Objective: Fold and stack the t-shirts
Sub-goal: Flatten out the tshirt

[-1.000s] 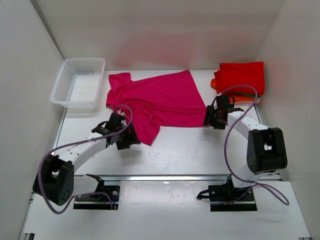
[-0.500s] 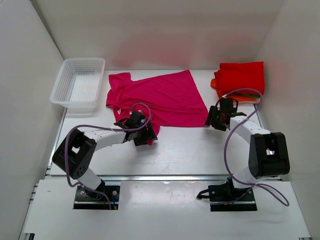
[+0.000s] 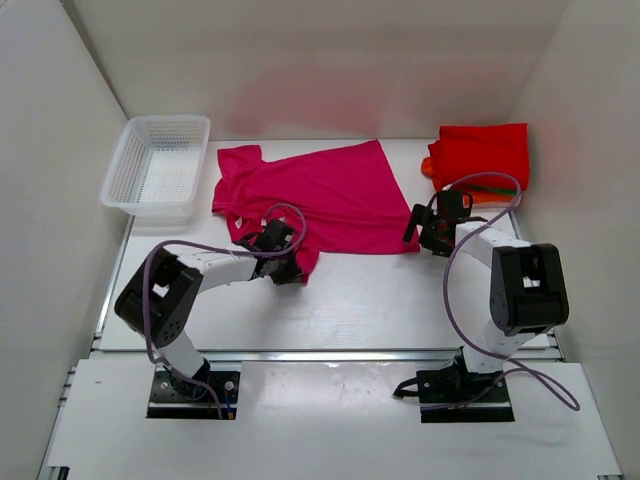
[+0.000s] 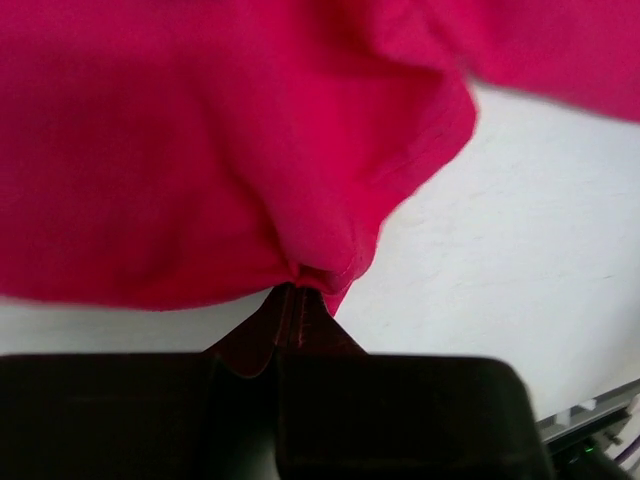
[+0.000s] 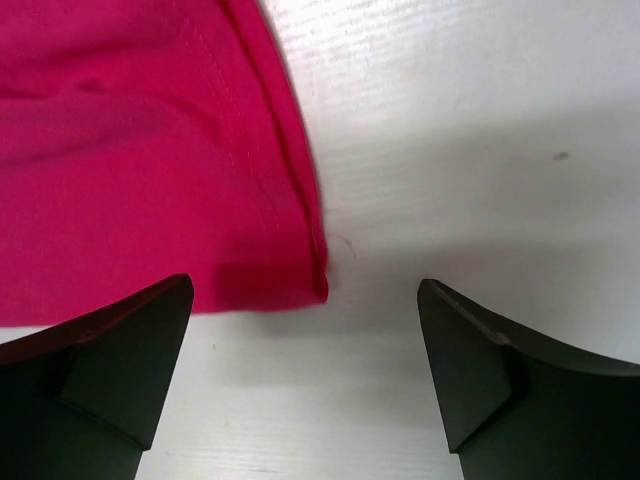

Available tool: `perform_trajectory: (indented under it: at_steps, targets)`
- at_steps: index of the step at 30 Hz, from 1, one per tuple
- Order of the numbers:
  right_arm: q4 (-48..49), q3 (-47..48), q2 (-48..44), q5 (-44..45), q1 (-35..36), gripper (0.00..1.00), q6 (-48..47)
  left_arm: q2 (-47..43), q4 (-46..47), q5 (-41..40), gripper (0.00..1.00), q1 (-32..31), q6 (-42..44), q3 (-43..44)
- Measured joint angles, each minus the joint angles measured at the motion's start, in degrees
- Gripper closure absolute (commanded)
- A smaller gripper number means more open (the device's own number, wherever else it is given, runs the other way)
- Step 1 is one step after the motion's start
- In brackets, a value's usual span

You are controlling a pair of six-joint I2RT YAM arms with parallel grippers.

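The robot's right gripper will next take the magenta-pink t-shirt (image 3: pixel 320 195) by its near hem corner (image 3: pixel 415 248), opposite the left gripper, so that the t-shirt can be spread and folded.
A magenta-pink t-shirt (image 3: pixel 320 195) lies spread flat across the middle of the table. My left gripper (image 3: pixel 285 262) is shut on its near lower corner. In the left wrist view the cloth (image 4: pixel 200 150) bunches into the closed fingertips of the left gripper (image 4: pixel 297 292). My right gripper (image 3: pixel 418 235) stands open at the shirt's near right corner. In the right wrist view that hem corner (image 5: pixel 300 270) lies on the table between the wide-apart fingers of the right gripper (image 5: pixel 305 288), untouched. A folded red t-shirt (image 3: pixel 485 150) rests on an orange one (image 3: pixel 430 168) at the back right, with a thin green edge (image 3: pixel 492 188) showing.
A white mesh basket (image 3: pixel 170 119) stands at the back left, beside the shirt's sleeve. White walls close in the table on the left, back and right. Purple cables loop over both arms.
My left gripper swung right to the shirt's near corner and shut on the cloth. My right gripper opened wide at the shirt's near right corner.
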Motion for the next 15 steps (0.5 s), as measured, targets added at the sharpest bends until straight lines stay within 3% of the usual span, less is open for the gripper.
perform_trajectory:
  at_steps: [5, 7, 12, 14, 15]
  targets:
    - [0.04, 4.68, 4.46, 0.04, -0.37, 0.13, 0.0, -8.2, -7.96, 0.15, 1.0, 4.09, 3.67, -4.61]
    - [-0.04, 6.8, 6.36, 0.07, 0.02, 0.29, -0.04, -13.03, -11.58, 0.15, 1.0, 6.54, 4.83, -5.66]
    - [1.27, 7.02, 7.61, -0.98, 2.54, 0.43, 0.5, -21.92, -14.12, 0.39, 1.0, 10.1, 6.69, -5.77]
    - [2.27, 6.14, 7.17, -2.1, 4.0, 0.55, 0.96, -23.06, -14.84, 0.7, 1.0, 10.93, 7.26, -5.79]
    - [2.58, 5.42, 6.84, -2.56, 4.63, 0.56, 1.2, -23.43, -15.19, 0.83, 1.0, 11.3, 7.48, -5.81]
